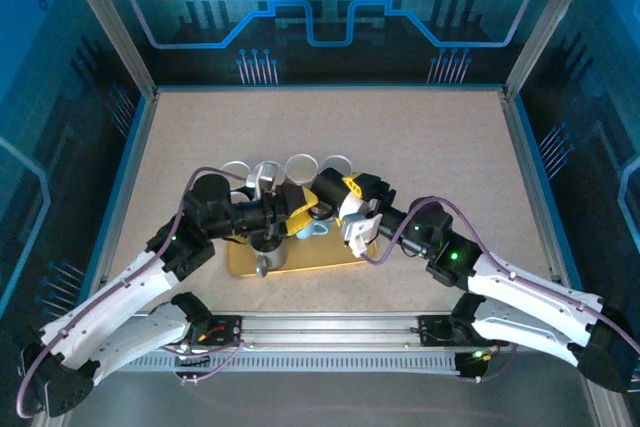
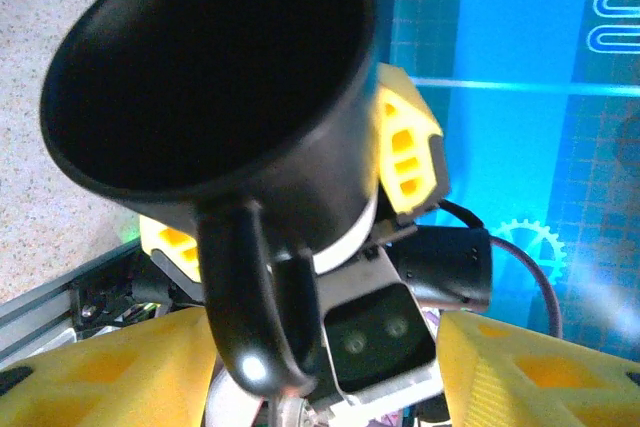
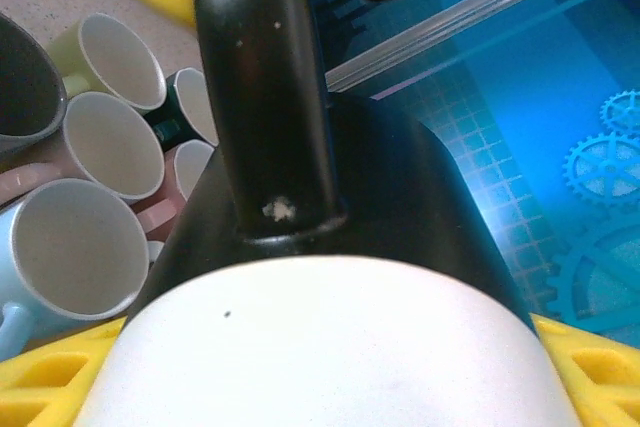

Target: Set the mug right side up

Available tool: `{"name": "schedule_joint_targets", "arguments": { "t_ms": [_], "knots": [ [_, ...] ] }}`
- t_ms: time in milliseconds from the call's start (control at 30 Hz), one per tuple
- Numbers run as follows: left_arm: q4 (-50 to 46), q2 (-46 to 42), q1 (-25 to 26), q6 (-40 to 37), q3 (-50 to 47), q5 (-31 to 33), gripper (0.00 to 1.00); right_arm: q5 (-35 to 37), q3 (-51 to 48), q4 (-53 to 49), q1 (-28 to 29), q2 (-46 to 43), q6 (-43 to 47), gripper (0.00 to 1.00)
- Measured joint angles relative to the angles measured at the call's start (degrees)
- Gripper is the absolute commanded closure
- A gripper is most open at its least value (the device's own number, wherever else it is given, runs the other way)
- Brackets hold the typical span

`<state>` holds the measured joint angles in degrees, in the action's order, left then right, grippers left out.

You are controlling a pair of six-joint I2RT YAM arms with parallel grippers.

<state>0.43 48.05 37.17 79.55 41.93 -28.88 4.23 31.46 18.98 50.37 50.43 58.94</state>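
Note:
The white base of the mug should stay free so I can set the mug upright on the tray. My left gripper needs to grab the black mug by its handle (image 1: 321, 211) (image 2: 256, 315) next.
The black mug (image 1: 324, 190) with a white base hangs in the air above the yellow tray (image 1: 330, 261), between the two grippers. My right gripper (image 3: 320, 392) is shut on it at the base end. Its yellow fingers (image 2: 405, 147) flank the mug (image 2: 210, 77) in the left wrist view. The mug lies roughly on its side with its mouth turned toward the left wrist. Its handle (image 3: 265, 87) points toward the right wrist camera. My left gripper (image 2: 330, 382) is open, its yellow fingers wide apart on either side of the handle (image 2: 245, 317) without touching it.
Several upright mugs stand clustered on the tray, among them a pale blue one (image 3: 70, 247), a white one (image 3: 110, 142), a pale green one (image 3: 115, 62) and a pink one (image 3: 190, 162). A metal cup (image 1: 270, 253) stands on the tray. Bare table stretches beyond.

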Motion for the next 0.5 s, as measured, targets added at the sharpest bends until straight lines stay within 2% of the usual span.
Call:
{"name": "schedule_joint_targets", "arguments": {
  "t_ms": [100,200,300,367,400,500],
  "knots": [
    [0.7,1.9,0.5,0.7,0.0,-0.2,0.51,0.1,0.0,0.0,0.5,-0.7,1.2,0.89],
    [1.2,3.0,0.6,0.8,0.0,-0.4,0.62,0.2,0.0,-0.2,1.1,-1.5,2.6,0.88],
    [0.7,3.3,0.6,-0.2,0.0,-1.0,0.86,0.5,0.0,-1.3,1.3,-2.4,3.3,0.83],
    [-0.2,3.3,0.7,0.0,0.2,-1.0,1.00,0.6,0.0,-2.4,1.4,-2.8,4.2,0.73],
    [-0.6,3.3,0.7,-0.2,0.2,-1.2,1.00,0.7,0.0,-2.8,1.4,-2.9,4.4,0.68],
    [-1.5,3.3,0.8,-1.0,0.2,-1.2,1.00,0.8,0.1,-3.7,1.6,-3.0,4.3,0.42]
  ]
}}
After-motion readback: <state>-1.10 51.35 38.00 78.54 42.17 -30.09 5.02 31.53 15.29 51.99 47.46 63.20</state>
